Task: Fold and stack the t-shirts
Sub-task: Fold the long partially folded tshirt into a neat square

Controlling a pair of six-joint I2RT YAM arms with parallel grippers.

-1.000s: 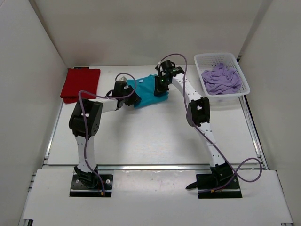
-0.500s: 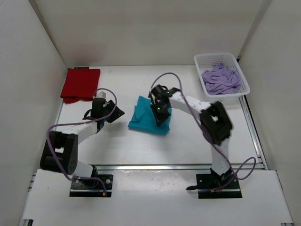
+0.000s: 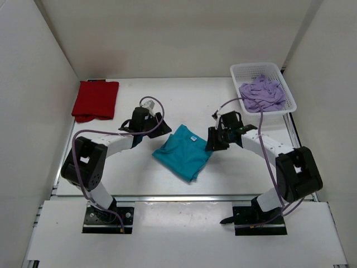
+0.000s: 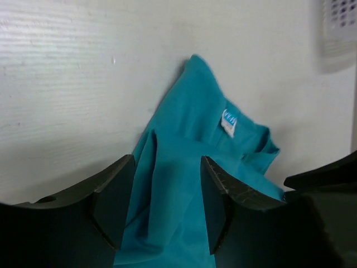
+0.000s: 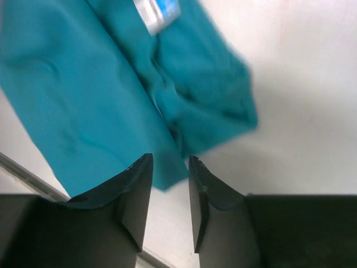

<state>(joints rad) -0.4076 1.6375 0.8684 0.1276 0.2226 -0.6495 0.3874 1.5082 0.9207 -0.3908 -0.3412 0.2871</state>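
My right gripper grabs the teal-blue t-shirt by the hem corner [image 3: 209, 153] beside its tagged section [image 3: 194, 139] next, to straighten the cloth for folding.
The teal-blue t-shirt [image 3: 183, 152] lies loosely folded on the table's middle, its white tag [image 3: 192, 138] facing up. My left gripper [image 3: 163, 130] hovers at its upper left corner, open, and in the left wrist view the cloth [image 4: 195, 139] runs under the left gripper [image 4: 167, 164] ungripped. My right gripper [image 3: 212, 142] sits just off the shirt's right edge, open with a narrow gap. In the right wrist view the shirt's white tag [image 5: 83, 84] shows beyond the right gripper [image 5: 170, 162]. The red t-shirt [image 3: 95, 99] lies folded at the back left. The lavender t-shirt [image 3: 261, 93] is bunched in the basket.
The white lattice basket [image 3: 290, 96] stands at the back right corner, also glimpsed in the left wrist view as a blurred basket [image 4: 340, 22]. White walls close the table on three sides. A metal rail [image 3: 167, 196] marks the near edge.
The right arm alone drew the teal shirt from the back towards the centre. The right gripper opened and drew off to the right; the left opened wider. The shirt now lies flatter.
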